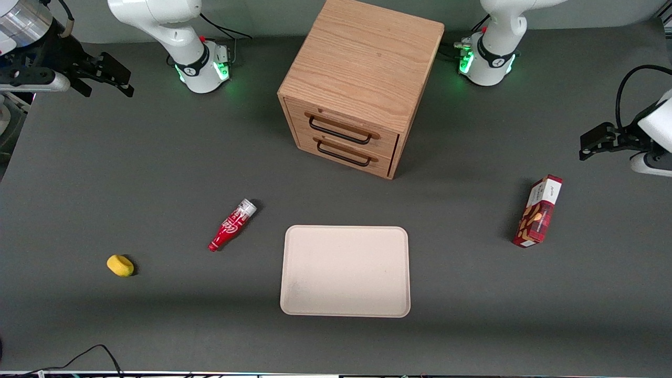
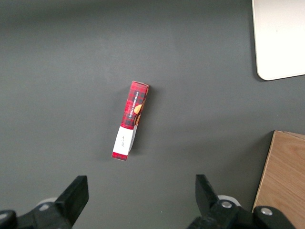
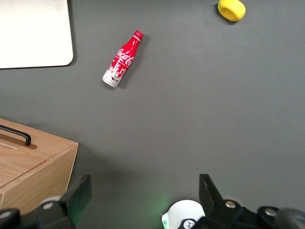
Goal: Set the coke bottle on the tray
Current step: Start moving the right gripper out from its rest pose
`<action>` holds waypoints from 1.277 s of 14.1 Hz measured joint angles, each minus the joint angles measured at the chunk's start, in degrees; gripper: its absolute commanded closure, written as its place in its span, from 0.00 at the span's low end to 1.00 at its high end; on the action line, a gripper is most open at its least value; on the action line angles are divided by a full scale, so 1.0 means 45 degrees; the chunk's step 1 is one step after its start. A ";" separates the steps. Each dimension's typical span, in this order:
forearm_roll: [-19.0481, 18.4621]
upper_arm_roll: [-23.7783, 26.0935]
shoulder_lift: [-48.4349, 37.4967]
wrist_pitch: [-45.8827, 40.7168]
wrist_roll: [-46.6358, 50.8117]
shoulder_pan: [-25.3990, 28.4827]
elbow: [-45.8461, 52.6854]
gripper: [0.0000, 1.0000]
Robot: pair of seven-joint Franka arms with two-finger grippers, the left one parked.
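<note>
To place the coke bottle on the tray (image 1: 345, 270), my right gripper next needs to take hold of the bottle by its red labelled middle (image 1: 233, 224).
The coke bottle (image 1: 232, 224) is small, slim and red with a silver base. It lies on its side on the grey table beside the tray, toward the working arm's end, with its cap nearer the front camera. It also shows in the right wrist view (image 3: 122, 59). The cream-beige tray (image 1: 345, 270) lies flat with nothing on it; a corner of the tray (image 3: 33, 31) shows in the right wrist view. My right gripper (image 1: 123, 84) hangs high at the working arm's end, farther from the front camera than the bottle and well apart from it. The gripper (image 3: 143, 191) is open and empty.
A wooden drawer cabinet (image 1: 362, 79) with two closed drawers stands farther from the front camera than the tray. A yellow lump (image 1: 120, 265) lies toward the working arm's end. A red snack box (image 1: 538, 211) lies toward the parked arm's end.
</note>
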 measured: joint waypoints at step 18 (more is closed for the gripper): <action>-0.0177 0.0459 0.0811 -0.0291 -0.0140 0.0025 0.0126 0.00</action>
